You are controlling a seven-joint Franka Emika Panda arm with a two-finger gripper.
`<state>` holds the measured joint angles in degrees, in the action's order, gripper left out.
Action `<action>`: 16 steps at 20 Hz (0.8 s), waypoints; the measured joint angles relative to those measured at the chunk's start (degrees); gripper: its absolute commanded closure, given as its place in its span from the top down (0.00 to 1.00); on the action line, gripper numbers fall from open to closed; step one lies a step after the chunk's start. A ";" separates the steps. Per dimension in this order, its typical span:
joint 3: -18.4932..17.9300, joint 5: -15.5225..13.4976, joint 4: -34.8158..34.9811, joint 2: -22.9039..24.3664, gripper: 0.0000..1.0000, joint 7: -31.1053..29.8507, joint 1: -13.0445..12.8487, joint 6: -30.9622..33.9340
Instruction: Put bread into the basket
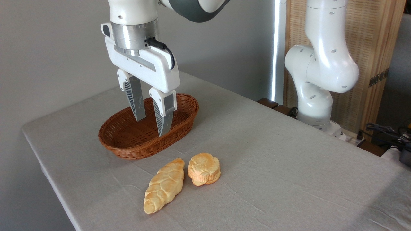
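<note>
I need to put the round bun into the basket (122,147), so my gripper should grab its lobed sides next.
The bread (204,168), a small round golden-orange bun with lobed edges, lies on the grey tablecloth near the front. Behind it and to the left stands the oval reddish-brown wicker basket (122,147), with nothing inside. My gripper (151,127) hangs over the basket with its fingers spread apart and pointing down, holding nothing. Its fingertips (162,131) appear in front of the basket's interior, well away from the bun.
A long braided pale-golden loaf (164,184) lies right beside the bun, on its left, nearly touching it. The arm's white base (316,96) stands at the table's far right edge. Cables (385,131) lie off the table at the right.
</note>
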<state>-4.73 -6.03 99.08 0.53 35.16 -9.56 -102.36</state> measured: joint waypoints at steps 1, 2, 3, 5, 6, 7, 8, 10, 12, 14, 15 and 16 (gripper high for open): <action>0.10 0.00 0.01 -0.52 1.00 0.00 -0.05 0.02; 0.13 0.00 0.01 -0.51 1.00 0.00 -0.06 0.19; 0.19 0.00 0.01 -0.52 1.00 0.00 -0.06 0.48; 0.22 0.00 0.00 -0.51 1.00 0.00 -0.06 0.67; 0.19 0.00 -0.01 -0.50 1.00 0.00 -0.05 0.67; 0.15 0.00 -0.03 -0.49 1.00 0.00 -0.04 0.67; 0.10 0.00 -0.05 -0.44 1.00 0.00 -0.03 0.67; -0.02 0.00 -0.09 -0.31 1.00 0.00 0.01 0.67; -0.04 0.00 -0.09 -0.24 1.00 0.00 0.02 0.67; -0.05 0.00 -0.09 -0.24 1.00 0.00 0.03 0.66; -0.05 0.00 -0.09 -0.24 1.00 0.00 0.05 0.66; -0.05 0.00 -0.09 -0.23 1.00 0.00 0.07 0.66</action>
<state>-4.78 -6.02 98.99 0.30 35.16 -9.50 -101.70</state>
